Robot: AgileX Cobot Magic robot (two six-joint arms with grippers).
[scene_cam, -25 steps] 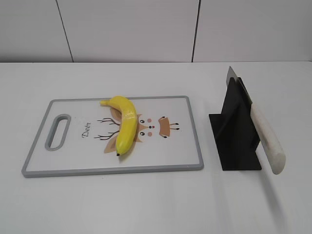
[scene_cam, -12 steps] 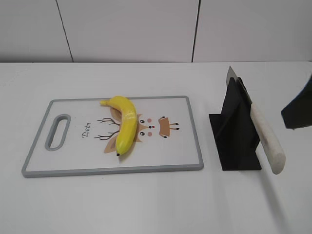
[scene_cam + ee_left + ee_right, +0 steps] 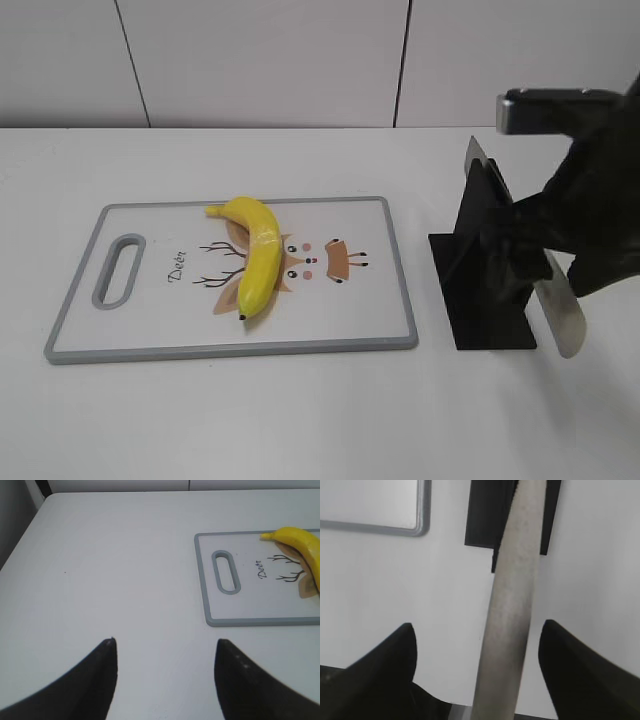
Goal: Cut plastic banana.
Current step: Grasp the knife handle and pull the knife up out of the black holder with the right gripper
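Observation:
The knife's blade sits between the sides of the black stand, so my right gripper should grab the knife next by its pale handle (image 3: pixel 562 312) (image 3: pixel 508 612), which sticks out free.
The plastic banana (image 3: pixel 256 259), glossy yellow with dark tips, lies on the white cutting board (image 3: pixel 380 305); part of it shows in the left wrist view (image 3: pixel 301 541). A knife with a pale handle (image 3: pixel 512 605) rests in a black stand (image 3: pixel 480 290). My right gripper (image 3: pixel 477 630) is open, its fingers on either side of the knife handle without touching it. In the exterior view the right arm (image 3: pixel 590 200) hangs over the stand. My left gripper (image 3: pixel 165 647) is open and empty over bare table, left of the board.
The board (image 3: pixel 207 580) has a grey rim, a handle slot (image 3: pixel 118 270) at its left and a deer drawing. The black stand's base (image 3: pixel 480 515) lies just right of the board's corner (image 3: pixel 417 527). A white wall is behind the table.
The right arm has come in from the right edge and now sits over the knife stand, its open fingers straddling the handle. The banana, board and knife have not moved.

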